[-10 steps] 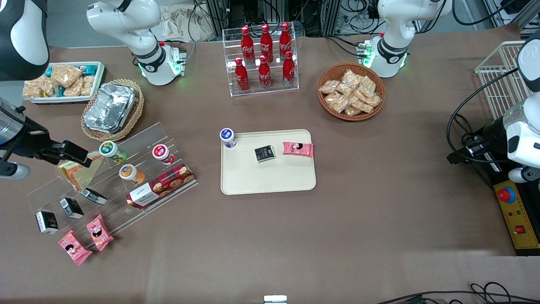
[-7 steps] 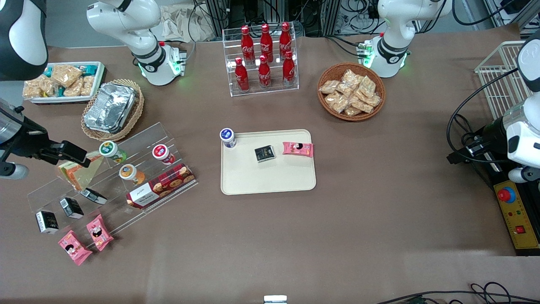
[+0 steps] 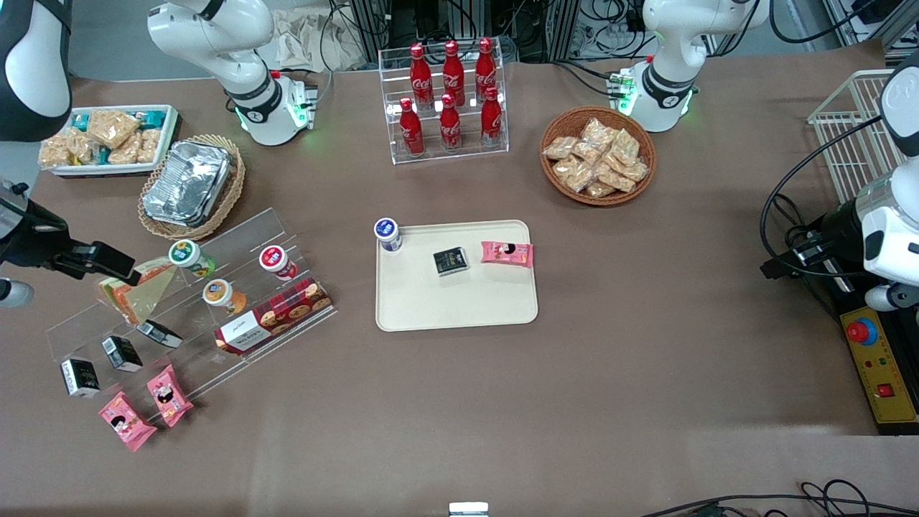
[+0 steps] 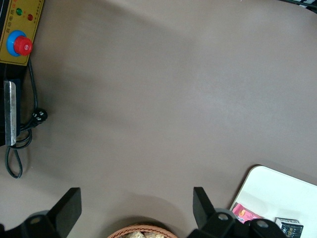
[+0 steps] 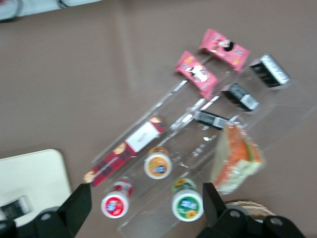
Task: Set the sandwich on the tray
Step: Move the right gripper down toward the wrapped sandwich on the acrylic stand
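The robot will place the sandwich on the cream tray, so its right gripper will next grab the sandwich by its wide end.
The sandwich, a wrapped wedge with orange and green filling, lies on the upper step of a clear acrylic rack. It also shows in the right wrist view. My right gripper hovers above the sandwich's edge toward the working arm's end of the table. Its fingers are wide open and empty in the right wrist view, with the gripper over the cups. The cream tray lies at the table's middle and also shows in the right wrist view.
The rack holds a green-lid cup, a red-lid cup, an orange-lid cup, a cookie box and black packets. Pink snack packets lie on its lowest step. The tray carries a blue-lid cup, a black packet and a pink packet. A foil container sits in a basket.
My right gripper has drifted a little toward the working arm's end of the table, uncovering more of the sandwich. The sandwich has not moved.
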{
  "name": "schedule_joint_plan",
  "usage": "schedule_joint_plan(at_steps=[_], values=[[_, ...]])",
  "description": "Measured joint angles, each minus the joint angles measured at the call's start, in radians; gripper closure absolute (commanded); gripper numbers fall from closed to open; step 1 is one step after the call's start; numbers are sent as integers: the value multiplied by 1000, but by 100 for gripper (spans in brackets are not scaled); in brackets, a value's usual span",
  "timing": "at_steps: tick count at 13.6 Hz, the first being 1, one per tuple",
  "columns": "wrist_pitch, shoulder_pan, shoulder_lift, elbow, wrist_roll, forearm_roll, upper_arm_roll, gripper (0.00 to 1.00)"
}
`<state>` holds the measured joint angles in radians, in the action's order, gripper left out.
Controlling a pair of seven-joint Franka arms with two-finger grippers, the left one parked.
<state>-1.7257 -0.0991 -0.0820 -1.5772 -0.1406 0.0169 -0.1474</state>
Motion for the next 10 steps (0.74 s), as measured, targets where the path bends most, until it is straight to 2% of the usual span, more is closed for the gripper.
schedule_joint_plan(at_steps=[3, 6, 10], values=[[12, 4, -1, -19, -8, -74, -7, 0], [13, 39, -4, -55, -91, -80, -17, 0], [14, 58, -14, -99, -305, -76, -23, 0]])
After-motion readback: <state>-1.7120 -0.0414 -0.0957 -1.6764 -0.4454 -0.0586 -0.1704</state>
